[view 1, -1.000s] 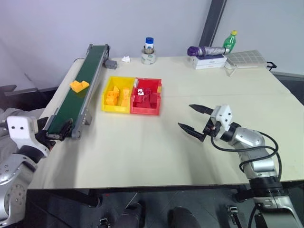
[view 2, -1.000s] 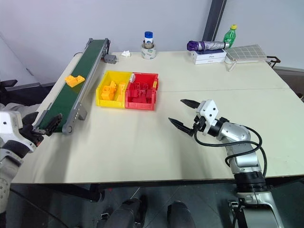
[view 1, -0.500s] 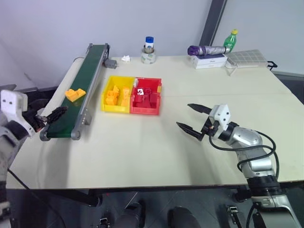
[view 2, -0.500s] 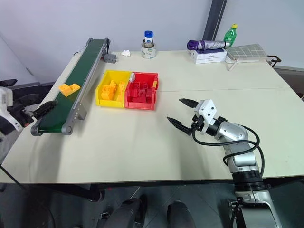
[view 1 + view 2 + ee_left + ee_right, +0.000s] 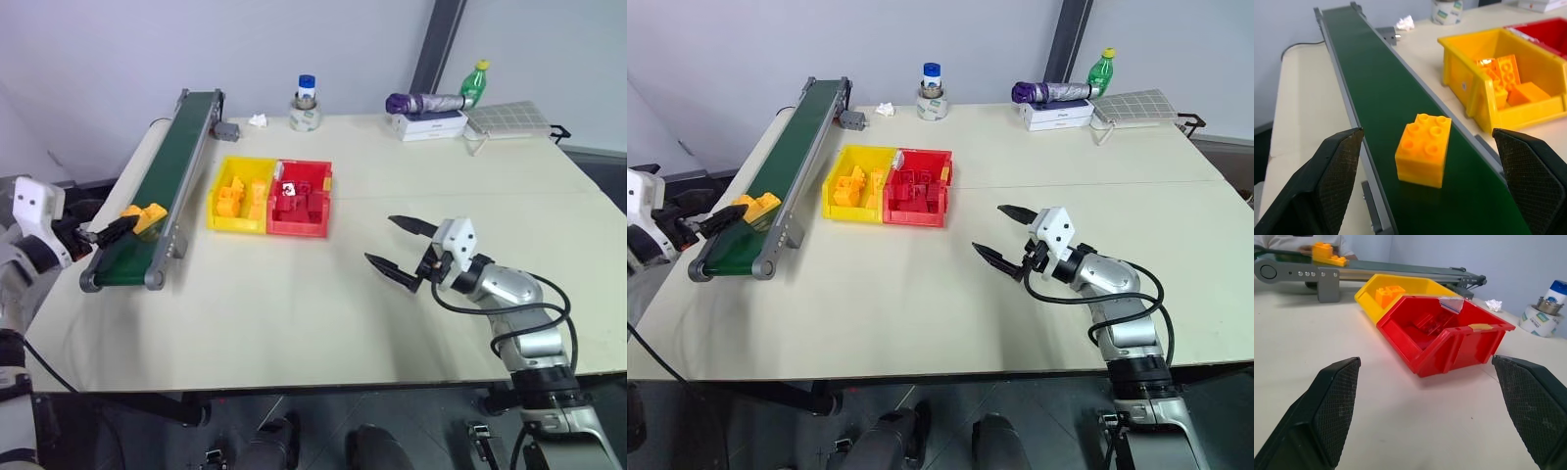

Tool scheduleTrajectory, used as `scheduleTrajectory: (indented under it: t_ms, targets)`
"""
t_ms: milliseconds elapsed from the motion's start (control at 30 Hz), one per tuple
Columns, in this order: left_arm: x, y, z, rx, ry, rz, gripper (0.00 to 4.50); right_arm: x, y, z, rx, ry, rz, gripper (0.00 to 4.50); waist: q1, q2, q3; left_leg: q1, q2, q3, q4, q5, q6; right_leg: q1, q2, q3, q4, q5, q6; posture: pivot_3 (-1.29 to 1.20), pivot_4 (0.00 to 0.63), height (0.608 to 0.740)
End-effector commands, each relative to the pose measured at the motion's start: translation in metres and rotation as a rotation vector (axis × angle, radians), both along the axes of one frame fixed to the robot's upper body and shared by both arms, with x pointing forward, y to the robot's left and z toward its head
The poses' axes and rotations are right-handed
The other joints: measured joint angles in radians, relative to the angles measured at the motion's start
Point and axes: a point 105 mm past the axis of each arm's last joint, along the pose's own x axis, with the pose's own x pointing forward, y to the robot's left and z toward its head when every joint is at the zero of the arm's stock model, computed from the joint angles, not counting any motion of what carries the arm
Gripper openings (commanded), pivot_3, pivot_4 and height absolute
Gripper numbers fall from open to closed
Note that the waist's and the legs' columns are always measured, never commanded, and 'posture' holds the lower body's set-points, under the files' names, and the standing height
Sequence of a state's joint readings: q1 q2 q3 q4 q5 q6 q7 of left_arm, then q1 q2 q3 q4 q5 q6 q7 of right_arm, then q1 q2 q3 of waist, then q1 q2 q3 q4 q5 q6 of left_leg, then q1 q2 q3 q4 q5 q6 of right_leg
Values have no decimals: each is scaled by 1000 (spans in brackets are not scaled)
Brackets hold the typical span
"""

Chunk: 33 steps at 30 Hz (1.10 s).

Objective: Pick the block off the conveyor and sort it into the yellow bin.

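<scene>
The fingers of the robot's left gripper stop short of the yellow-orange block (image 5: 1423, 149), with green conveyor showing between them in the left wrist view, so the gripper needs to move down about 3 cm to the block before it closes.
The yellow-orange block (image 5: 1424, 148) lies on the dark green conveyor (image 5: 182, 147), close to the belt's near end. My left gripper (image 5: 110, 229) points down at it at a slant from the left edge of the table, open, its fingers (image 5: 1337, 166) spread wider than the block, which sits a little beyond the tips. The yellow bin (image 5: 238, 225) stands just right of the belt with several yellow blocks inside. My right gripper (image 5: 380, 238) hovers open and empty above the table on the right, facing the bins.
A red bin (image 5: 300, 228) with red blocks adjoins the yellow one. At the table's back stand a capped jar on a tape roll (image 5: 307, 110), a grey motor box (image 5: 228, 130), a purple umbrella on white boxes (image 5: 426, 106), a green bottle (image 5: 474, 83) and a gridded tray (image 5: 506, 119).
The block has ridden down the belt toward its near end. My left gripper has moved from over the belt's near end a little toward the back, facing the block. The right arm kept still.
</scene>
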State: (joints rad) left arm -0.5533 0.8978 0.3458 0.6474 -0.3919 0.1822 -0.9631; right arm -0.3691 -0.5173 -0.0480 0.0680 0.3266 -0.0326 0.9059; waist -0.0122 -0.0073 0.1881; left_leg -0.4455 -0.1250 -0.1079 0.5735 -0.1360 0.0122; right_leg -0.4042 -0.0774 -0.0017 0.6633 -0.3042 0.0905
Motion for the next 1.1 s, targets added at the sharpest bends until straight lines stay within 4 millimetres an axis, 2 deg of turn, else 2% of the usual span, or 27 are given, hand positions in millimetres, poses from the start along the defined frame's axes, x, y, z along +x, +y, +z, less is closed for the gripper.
scheduleTrajectory:
  t_ms: [33, 167, 200, 267, 367, 433, 533, 633, 733, 800, 867, 933, 1000, 1100]
  targets:
    - [-1, 1, 2, 16, -19, -1, 4456, -3, 1, 16, -4, -68, 3, 4500, 0, 0, 0, 0, 0, 0, 0, 0, 0, 0, 0, 0, 0, 0, 0, 0, 150, 740]
    - [-2, -2, -7, 11, 5, -18, 4456, -3, 1, 18, -3, -72, 3, 4500, -1, 0, 0, 0, 0, 0, 0, 0, 0, 0, 0, 0, 1, 0, 0, 0, 150, 740]
    - [-3, -2, -9, 8, 13, -16, 4215, -3, 1, 18, -3, -73, 3, 4500, -1, 0, 0, 0, 0, 0, 0, 0, 0, 0, 0, 0, 1, 0, 0, 0, 150, 740]
    - [-5, 1, -19, 33, 50, 13, 3576, -3, 1, 18, -3, -74, 4, 4500, -3, 0, 0, 0, 0, 0, 0, 0, 0, 0, 0, 0, 1, 0, 0, 0, 150, 740]
    - [-10, 4, -23, 3, 61, 29, 2095, -3, 2, 18, -2, -74, 5, 4500, -1, 0, 0, 0, 0, 0, 0, 0, 0, 0, 0, 0, 1, 0, 0, 0, 150, 740]
    - [-12, 5, -22, -8, 64, 41, 1296, -3, 1, 18, -3, -74, 4, 4500, -1, 0, 0, 1, 0, 0, 0, 0, 0, 0, 0, 0, 1, 0, 0, 0, 150, 740]
    - [-14, 5, -7, -37, 0, 59, 1351, -2, 0, 18, -4, -74, 2, 4500, -1, 0, 0, 1, 0, 0, 0, 0, 0, 1, 0, 0, 2, -1, -1, 0, 150, 740]
    - [-13, -1, 24, -88, -123, 66, 1351, -2, 1, 18, 0, -71, 3, 4500, 2, 0, 0, 1, 0, 0, 1, 0, 0, 1, 0, 0, 2, -1, -2, 0, 150, 740]
    - [-8, -25, 42, -98, -176, 26, 1351, -2, 2, 17, 0, -69, 5, 4500, 4, 0, 0, 0, 0, 0, 2, 0, 0, 1, 0, 0, 1, 0, 0, 0, 150, 740]
    - [0, -49, 53, -112, -211, -21, 1351, -1, 2, 17, 0, -69, 6, 4500, 6, 0, 0, 1, 0, 0, 2, 0, 0, 2, 0, 0, 1, 0, 0, 0, 150, 740]
    - [12, -76, 64, -124, -246, -58, 1351, 0, 2, 18, 1, -70, 6, 4500, 7, 0, 0, 1, 0, 0, 3, 0, 0, 2, 0, 0, 2, 0, 0, 0, 150, 740]
    - [32, -100, 66, -123, -272, -47, 1351, 1, 3, 18, 2, -72, 7, 4500, 14, -1, 0, 1, 0, 0, 4, 0, 0, 3, 0, -1, 2, 0, 1, 0, 150, 740]
    - [54, -115, 64, -136, -289, 10, 1351, 2, 4, 19, 5, -75, 7, 4500, 20, -1, 0, 2, 0, 0, 5, 0, 0, 6, 0, -1, 2, 2, 3, 0, 150, 740]
    - [87, -127, 63, -241, -302, 134, 1351, 2, 7, 20, 8, -81, 8, 4500, 23, -2, 0, 2, 0, 0, 6, 1, 0, 9, 1, -1, 2, 2, 4, 0, 150, 740]
